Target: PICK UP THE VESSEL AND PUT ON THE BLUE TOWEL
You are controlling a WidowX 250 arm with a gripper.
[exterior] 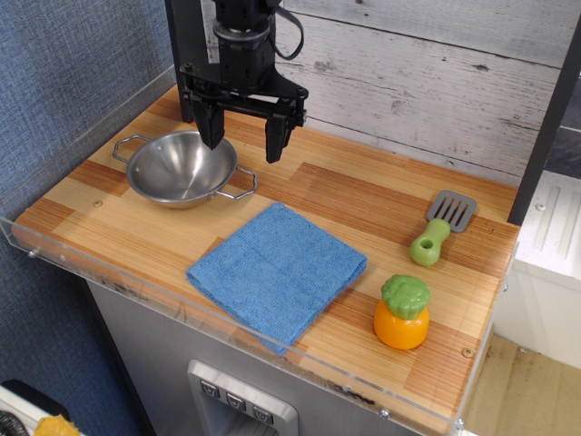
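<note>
My gripper needs to put the vessel on the blue towel (pixel 276 270), so it will next grab the vessel by its rim (pixel 234 156).
The vessel (pixel 179 168) is a shiny steel bowl with two wire loop handles. It stands upright on the wooden counter at the back left. The blue towel (pixel 276 270) lies flat near the counter's front edge, to the right of and in front of the vessel, a small gap apart. My gripper (pixel 242 145) hangs open and empty above the vessel's far right rim. One finger is over the bowl's edge and the other is over the bare counter beside it. It touches nothing.
A green-handled toy spatula (pixel 439 227) lies at the right. An orange toy fruit with a green top (pixel 402 312) stands at the front right. A clear acrylic rim (pixel 136 291) edges the counter. A plank wall (pixel 436 82) stands behind, and a dark post (pixel 186 54).
</note>
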